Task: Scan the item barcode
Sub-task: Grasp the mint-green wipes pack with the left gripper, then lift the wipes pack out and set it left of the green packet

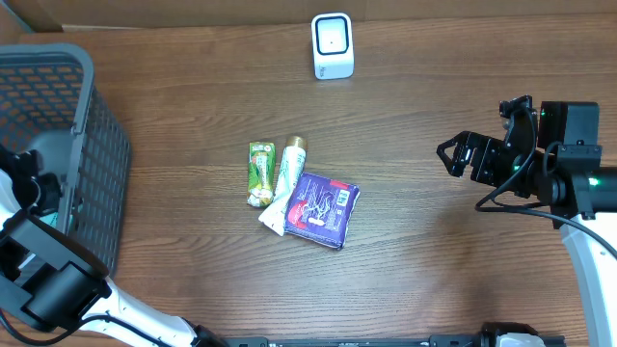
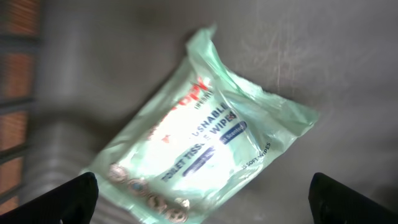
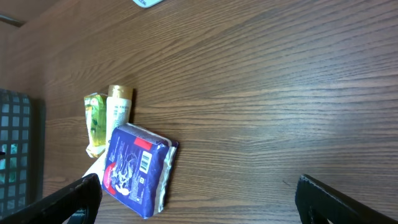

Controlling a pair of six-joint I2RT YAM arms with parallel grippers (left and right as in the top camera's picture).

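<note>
The pack of wipes should be held next by its printed middle (image 2: 208, 144) with my left gripper, so the pack can be lifted out of the basket and set left of the green packet.
A pale green pack of flushable wipes (image 2: 205, 130) lies flat on the grey floor of the basket (image 1: 92, 145). My left gripper (image 2: 202, 199) hangs just above it, open, with its dark fingertips (image 2: 74, 196) wide apart and nothing held. The white barcode scanner (image 1: 333, 45) stands at the back of the table. My right gripper (image 1: 451, 157) hovers open and empty over the right side of the table, facing a purple pack (image 3: 137, 168) whose barcode faces up.
A green sachet (image 1: 260, 172), a white tube with a gold cap (image 1: 286, 178) and the purple pack (image 1: 323, 209) lie together mid-table. The tall dark mesh basket wall (image 3: 15, 155) rises at the left edge, with the left arm reaching down inside it.
</note>
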